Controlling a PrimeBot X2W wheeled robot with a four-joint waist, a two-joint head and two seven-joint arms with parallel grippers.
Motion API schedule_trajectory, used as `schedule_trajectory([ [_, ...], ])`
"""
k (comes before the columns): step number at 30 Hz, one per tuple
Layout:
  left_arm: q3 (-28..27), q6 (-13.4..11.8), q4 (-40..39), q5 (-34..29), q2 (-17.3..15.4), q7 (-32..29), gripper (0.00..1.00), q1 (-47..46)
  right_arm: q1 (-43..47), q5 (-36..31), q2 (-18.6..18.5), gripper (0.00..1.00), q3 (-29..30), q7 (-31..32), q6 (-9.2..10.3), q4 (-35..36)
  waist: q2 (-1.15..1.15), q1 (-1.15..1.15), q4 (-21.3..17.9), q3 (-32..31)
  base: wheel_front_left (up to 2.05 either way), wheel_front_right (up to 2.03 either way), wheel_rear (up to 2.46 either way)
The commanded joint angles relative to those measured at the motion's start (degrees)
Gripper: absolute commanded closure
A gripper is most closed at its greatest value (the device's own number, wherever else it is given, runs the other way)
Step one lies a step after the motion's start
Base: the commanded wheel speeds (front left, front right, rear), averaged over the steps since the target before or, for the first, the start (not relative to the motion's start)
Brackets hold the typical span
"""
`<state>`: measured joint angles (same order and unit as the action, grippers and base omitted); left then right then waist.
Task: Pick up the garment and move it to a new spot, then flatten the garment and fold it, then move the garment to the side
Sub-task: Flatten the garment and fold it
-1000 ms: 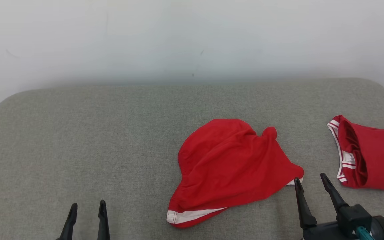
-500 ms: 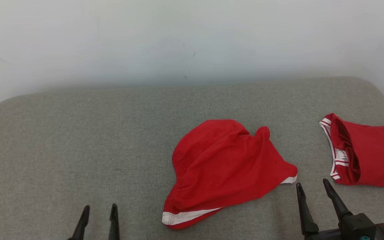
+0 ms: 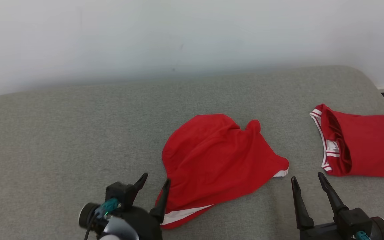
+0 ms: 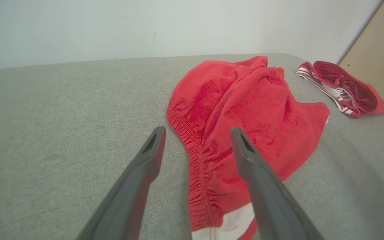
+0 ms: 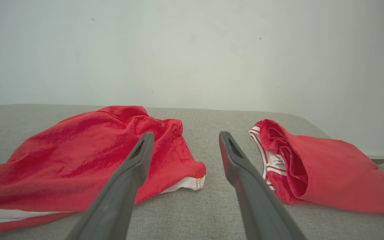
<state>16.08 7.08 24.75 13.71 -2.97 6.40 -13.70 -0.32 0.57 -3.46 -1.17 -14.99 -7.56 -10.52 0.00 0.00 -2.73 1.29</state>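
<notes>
The left gripper grabs the red cloth near the garment's left edge next and pulls it to the left, since the garment (image 3: 222,164) still lies slack and crumpled on the padded surface.
A crumpled red garment (image 3: 218,160) with a white hem band lies in the middle of the grey padded surface (image 3: 62,133). My left gripper (image 3: 156,179) stands open at the garment's near left edge, its right finger touching or just over the red cloth. In the left wrist view the gathered edge of the garment (image 4: 245,100) runs between the two spread fingers of the left gripper (image 4: 197,130). My right gripper (image 3: 307,177) is open and empty just right of the garment's white-trimmed corner. From the right wrist, the right gripper (image 5: 186,134) points past the corner of the garment (image 5: 88,146).
A second red garment (image 3: 362,146) with red-and-white striped trim lies folded at the surface's right end, also seen as the folded piece (image 5: 325,166) right of my right fingers. A pale wall stands behind. A tan panel (image 4: 378,43) rises at the far right.
My left arm has swung right and forward, from the bottom left up to the garment's near left edge. The head camera shifted a little. The right gripper has barely moved.
</notes>
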Motion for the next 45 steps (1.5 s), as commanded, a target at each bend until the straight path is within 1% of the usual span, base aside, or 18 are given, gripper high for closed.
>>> schedule_trajectory([
  [1,1.6,0.3,1.6,1.1,-0.1,-0.2,0.0,-2.8,-0.5,0.4,0.1,0.0,0.2,-0.2,0.15,0.2,0.0,0.0,-1.2,1.0,0.0,0.0,0.0],
  [7,8.5,0.3,6.2,4.4,-0.1,-0.6,0.0,-9.5,-1.0,0.4,0.2,0.0,0.4,-0.2,0.15,0.5,0.0,0.0,-2.8,2.5,0.0,0.0,0.0],
  [10,10.7,0.3,9.4,5.3,-0.4,-1.0,0.0,-12.2,-1.6,0.6,0.3,0.0,0.2,-0.2,0.15,0.6,0.0,0.0,-3.6,3.3,0.0,0.0,0.0],
  [15,10.4,-0.5,14.9,5.4,-0.4,0.6,0.0,-16.0,-2.6,0.7,0.4,0.0,-0.5,-0.2,0.15,0.6,0.0,0.0,-5.0,4.5,0.0,0.0,0.0],
  [20,11.3,-0.3,19.2,5.8,-0.3,0.2,0.0,-18.4,-2.9,0.9,0.5,0.0,-0.3,-0.2,0.15,0.7,0.0,0.0,-5.5,5.1,0.0,0.0,0.0],
  [24,11.8,-0.1,21.8,6.7,-0.2,0.5,0.0,-19.7,-3.0,1.1,0.5,0.0,-0.2,-0.2,0.15,0.7,0.0,0.0,-5.6,5.3,0.0,0.0,0.0],
  [29,12.1,-0.1,23.9,9.2,0.0,0.4,0.0,-20.8,-3.2,1.1,0.5,0.0,-0.3,-0.2,0.15,0.5,0.0,0.0,-5.6,5.4,0.0,0.0,0.0],
  [30,12.1,-0.1,23.8,9.5,0.0,1.2,0.0,-21.2,-3.2,1.1,0.6,0.0,-0.3,-0.2,0.15,0.5,0.0,0.0,-5.5,5.4,0.0,0.0,0.0],
  [31,11.9,-0.3,23.7,9.8,0.0,2.4,0.68,-21.7,-3.2,1.1,0.6,0.0,-0.3,-0.2,0.15,0.5,0.0,0.0,-5.5,5.4,0.0,0.0,0.0],
  [32,11.8,-0.3,23.8,10.2,0.0,2.9,1.0,-21.8,-3.2,1.1,0.6,0.0,-0.2,-0.2,0.15,0.5,0.0,0.0,-5.5,5.5,0.0,0.0,0.0],
  [38,12.9,-0.3,25.8,12.1,0.0,3.9,1.0,-23.0,-3.4,1.2,0.6,0.0,-0.6,-0.2,0.15,0.4,0.0,0.0,-5.4,5.5,0.0,0.0,0.0],
  [45,12.8,-1.4,28.5,12.9,0.0,5.6,1.0,-24.8,-3.5,1.1,0.6,0.0,-0.8,-0.2,0.15,0.1,0.0,0.0,-5.7,5.5,0.0,0.0,0.0],
])
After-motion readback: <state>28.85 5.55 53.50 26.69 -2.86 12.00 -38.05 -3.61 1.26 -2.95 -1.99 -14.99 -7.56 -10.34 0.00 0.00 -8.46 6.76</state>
